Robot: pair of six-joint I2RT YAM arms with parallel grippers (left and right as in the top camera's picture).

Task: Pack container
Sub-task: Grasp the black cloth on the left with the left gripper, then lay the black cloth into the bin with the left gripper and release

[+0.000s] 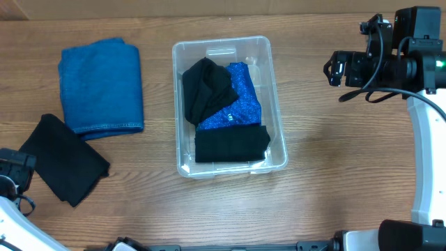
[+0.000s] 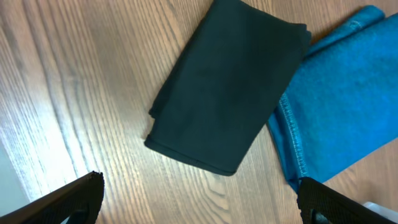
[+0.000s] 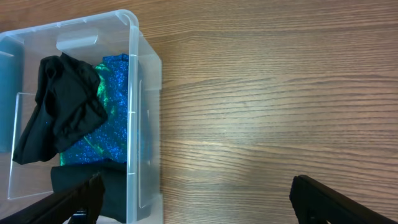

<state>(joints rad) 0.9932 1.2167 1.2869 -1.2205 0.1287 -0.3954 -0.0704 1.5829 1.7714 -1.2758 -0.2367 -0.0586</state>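
My left gripper is about to grab the cloth's long edge on the near left side, layers together. The folded black cloth will then go into the container (image 1: 277, 104).
The clear container (image 1: 277, 104) stands mid-table. It holds a crumpled black cloth (image 1: 207, 87), a sparkly blue cloth (image 1: 242, 104) and a folded black cloth (image 1: 231, 144). A folded blue towel (image 1: 101, 85) and a folded black cloth (image 1: 64, 158) lie on the table to its left. My left gripper (image 1: 15, 169) is open and empty at the lower left, short of the black cloth (image 2: 227, 84) and the towel (image 2: 348, 93). My right gripper (image 1: 334, 70) is open and empty to the upper right of the container. In the right wrist view (image 3: 196, 196) one finger hangs by the container's wall (image 3: 134, 93).
The wooden table (image 1: 334, 160) is bare to the right of the container. The right arm's white forearm (image 1: 425, 160) reaches along the right edge. The table's far edge runs along the top of the overhead view.
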